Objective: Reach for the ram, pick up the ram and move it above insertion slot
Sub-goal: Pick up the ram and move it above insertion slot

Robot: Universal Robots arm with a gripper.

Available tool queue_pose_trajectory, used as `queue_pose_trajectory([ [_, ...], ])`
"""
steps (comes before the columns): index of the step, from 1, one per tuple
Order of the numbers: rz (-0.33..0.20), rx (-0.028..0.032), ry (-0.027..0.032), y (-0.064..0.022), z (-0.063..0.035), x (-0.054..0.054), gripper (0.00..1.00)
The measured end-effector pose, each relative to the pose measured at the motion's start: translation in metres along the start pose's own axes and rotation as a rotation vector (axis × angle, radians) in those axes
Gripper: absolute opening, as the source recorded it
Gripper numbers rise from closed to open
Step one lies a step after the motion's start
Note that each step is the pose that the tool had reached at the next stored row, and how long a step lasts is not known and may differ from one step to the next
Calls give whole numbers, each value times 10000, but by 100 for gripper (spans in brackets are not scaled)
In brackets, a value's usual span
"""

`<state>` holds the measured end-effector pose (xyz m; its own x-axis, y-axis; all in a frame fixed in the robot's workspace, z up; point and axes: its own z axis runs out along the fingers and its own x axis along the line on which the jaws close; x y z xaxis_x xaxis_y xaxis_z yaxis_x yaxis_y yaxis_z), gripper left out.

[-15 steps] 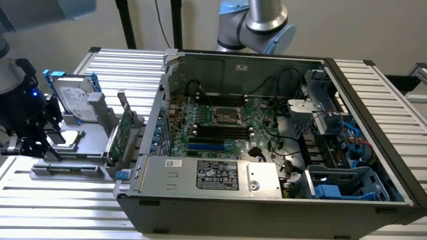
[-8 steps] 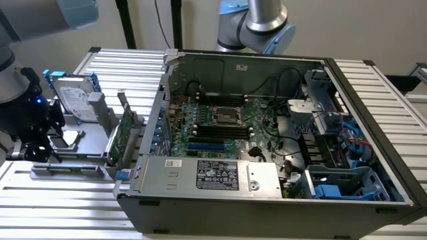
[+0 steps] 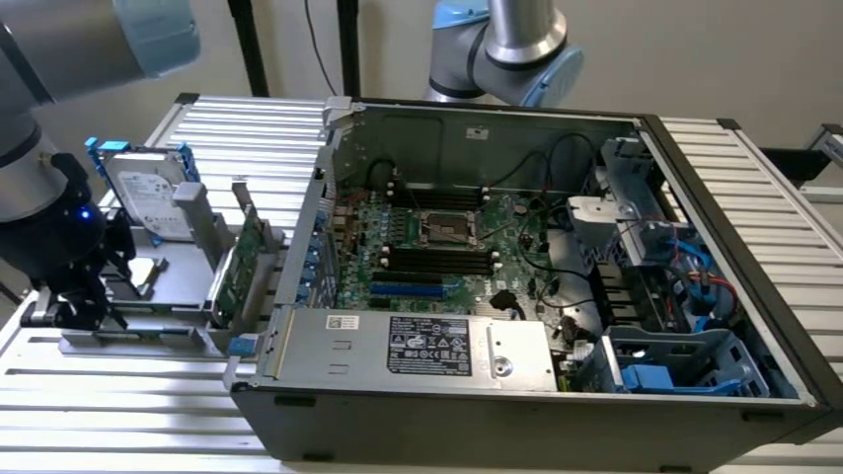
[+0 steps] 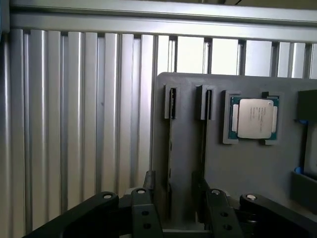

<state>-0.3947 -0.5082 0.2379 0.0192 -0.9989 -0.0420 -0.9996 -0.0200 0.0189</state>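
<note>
The tray's slotted posts enclose the ram's ends, so my gripper should grab the middle of the ram's long sides next.
My gripper [image 4: 178, 218] is open over the grey holder tray [image 4: 247, 168], its two black fingers [image 4: 143, 213] apart. A ram stick [image 4: 170, 148] stands on edge in the tray and looks like a thin dark line. It runs into the gap between the fingers without touching them. A second thin stick [image 4: 204, 144] stands parallel to it and passes behind the other finger. In the exterior view the gripper [image 3: 79, 301] hangs low over the tray [image 3: 132, 341] at the exterior view's left. The black insertion slots [image 3: 441, 262] lie on the motherboard inside the open computer case [image 3: 527, 415].
A processor chip [image 4: 254, 118] sits in a pocket of the tray beside the sticks. A green expansion card [image 3: 237, 267] and a hard drive [image 3: 145, 197] stand upright between the gripper and the case. The ribbed aluminium table [image 3: 118, 434] surrounds everything.
</note>
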Motion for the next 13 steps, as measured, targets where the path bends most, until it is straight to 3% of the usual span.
queue_pose_trajectory([
  [13, 51, -2, -1, -4, 235, 15, 42],
])
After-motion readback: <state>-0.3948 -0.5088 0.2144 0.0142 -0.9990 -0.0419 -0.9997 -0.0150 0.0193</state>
